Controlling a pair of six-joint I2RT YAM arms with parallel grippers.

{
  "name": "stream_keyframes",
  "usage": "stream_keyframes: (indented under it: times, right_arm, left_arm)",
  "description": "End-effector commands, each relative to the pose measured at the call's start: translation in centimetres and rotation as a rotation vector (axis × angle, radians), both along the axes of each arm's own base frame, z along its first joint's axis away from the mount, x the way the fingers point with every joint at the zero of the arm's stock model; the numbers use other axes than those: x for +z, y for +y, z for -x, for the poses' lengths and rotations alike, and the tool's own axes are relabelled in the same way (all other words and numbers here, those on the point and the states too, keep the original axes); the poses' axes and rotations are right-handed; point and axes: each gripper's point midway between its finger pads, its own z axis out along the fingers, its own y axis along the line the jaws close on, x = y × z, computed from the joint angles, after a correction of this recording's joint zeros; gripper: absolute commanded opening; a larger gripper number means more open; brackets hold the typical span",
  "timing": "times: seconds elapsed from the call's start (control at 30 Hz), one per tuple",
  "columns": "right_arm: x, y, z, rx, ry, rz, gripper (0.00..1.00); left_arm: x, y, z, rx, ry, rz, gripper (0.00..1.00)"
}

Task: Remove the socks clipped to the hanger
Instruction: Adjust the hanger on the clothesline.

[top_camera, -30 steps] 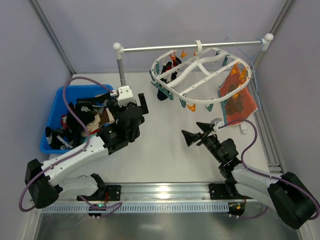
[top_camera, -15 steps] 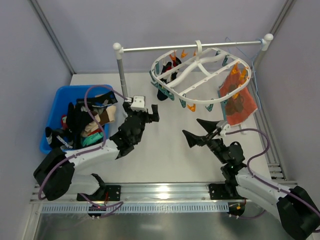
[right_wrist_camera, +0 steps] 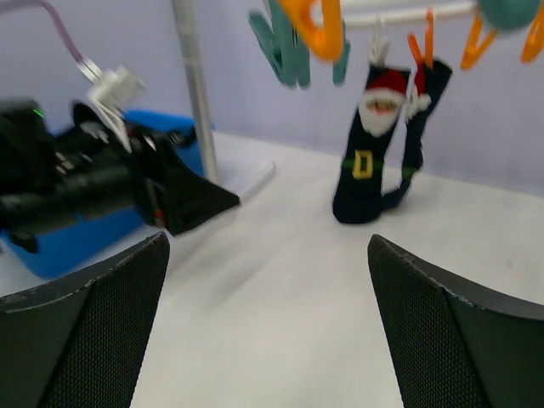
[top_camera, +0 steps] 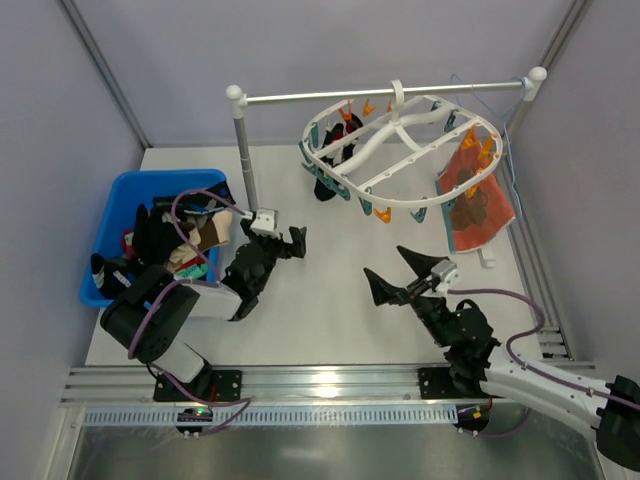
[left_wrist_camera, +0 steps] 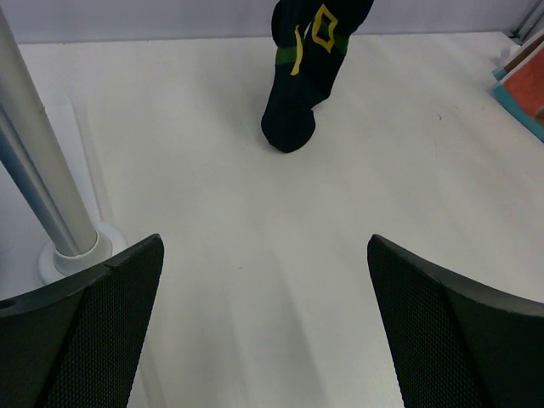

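My right gripper takes hold of the hanger's empty orange clip (top_camera: pixel 383 214) (right_wrist_camera: pixel 320 29) on the hanger's near rim next, to bring the clipped socks toward my left gripper.
The white oval hanger (top_camera: pixel 400 150) with orange and teal clips hangs by its hook from the rail. Two dark Santa-print socks (top_camera: pixel 330 170) stay clipped at its left end, toes near the table; they show in the left wrist view (left_wrist_camera: pixel 302 76) and the right wrist view (right_wrist_camera: pixel 374 153). My left gripper (top_camera: pixel 290 243) is open and empty, low over the table, right of the bin and pointing towards these socks. My right gripper (top_camera: pixel 400 275) is open and empty in the middle of the table, below the hanger.
A blue bin (top_camera: pixel 115 200) holding several loose socks sits at the left. The rail stand's post (top_camera: pixel 243 130) rises beside my left gripper, and its foot (left_wrist_camera: pixel 72 251) shows in the left wrist view. An orange-red flower-print cloth (top_camera: pixel 478 195) hangs at the hanger's right end.
My left gripper has moved right, away from the bin, and dropped low over the table. My right gripper has shifted slightly right and nearer. Both have stayed open.
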Motion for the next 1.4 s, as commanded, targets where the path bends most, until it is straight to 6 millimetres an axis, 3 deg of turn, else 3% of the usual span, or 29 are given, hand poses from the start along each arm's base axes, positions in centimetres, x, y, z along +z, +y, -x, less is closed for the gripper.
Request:
stream_keyframes:
  times: [0.0, 0.03, 0.07, 0.2, 0.47, 0.73, 1.0, 1.1, 1.13, 1.37]
  right_arm:
    - [-3.2, -0.1, -2.5, -0.136, 0.076, 0.142, 0.98]
    - [-2.0, 0.3, -2.7, -0.144, 0.056, 0.112, 0.98]
    - [-2.5, 0.4, -3.5, -0.194, 0.079, 0.131, 0.98]
    - [-0.7, 0.9, -4.1, -0.237, 0.049, 0.098, 0.97]
    - [4.3, 1.0, -3.7, -0.290, -0.027, 0.049, 0.96]
    - [7.5, 0.8, -3.8, -0.339, -0.096, 0.052, 0.95]
    - [10.8, 2.6, -4.4, -0.344, -0.169, 0.098, 0.96]
    - [11.7, 3.2, -4.8, -0.358, -0.189, 0.114, 0.88]
    - [12.2, 3.3, -4.9, -0.366, -0.197, 0.115, 0.81]
    - [12.8, 3.8, -6.4, -0.416, -0.198, 0.135, 0.56]
  left_arm:
    - [2.8, 0.5, 0.3, 0.008, -0.111, 0.112, 0.99]
    - [2.8, 0.4, 0.4, 0.003, -0.113, 0.113, 1.00]
    - [2.8, 0.3, 0.4, -0.002, -0.113, 0.106, 0.99]
    - [2.7, 0.3, 0.6, -0.008, -0.104, 0.092, 1.00]
    - [2.4, 0.2, 0.4, -0.010, -0.088, 0.084, 1.00]
    - [2.3, 0.2, 0.4, -0.010, -0.089, 0.076, 1.00]
    - [2.2, 0.1, 0.5, -0.016, -0.087, 0.072, 1.00]
    - [2.3, 0.1, 0.4, -0.014, -0.090, 0.073, 0.99]
    - [2.3, 0.1, 0.4, -0.014, -0.090, 0.073, 0.99]
    - [2.2, 0.3, 0.5, -0.012, -0.090, 0.060, 1.00]
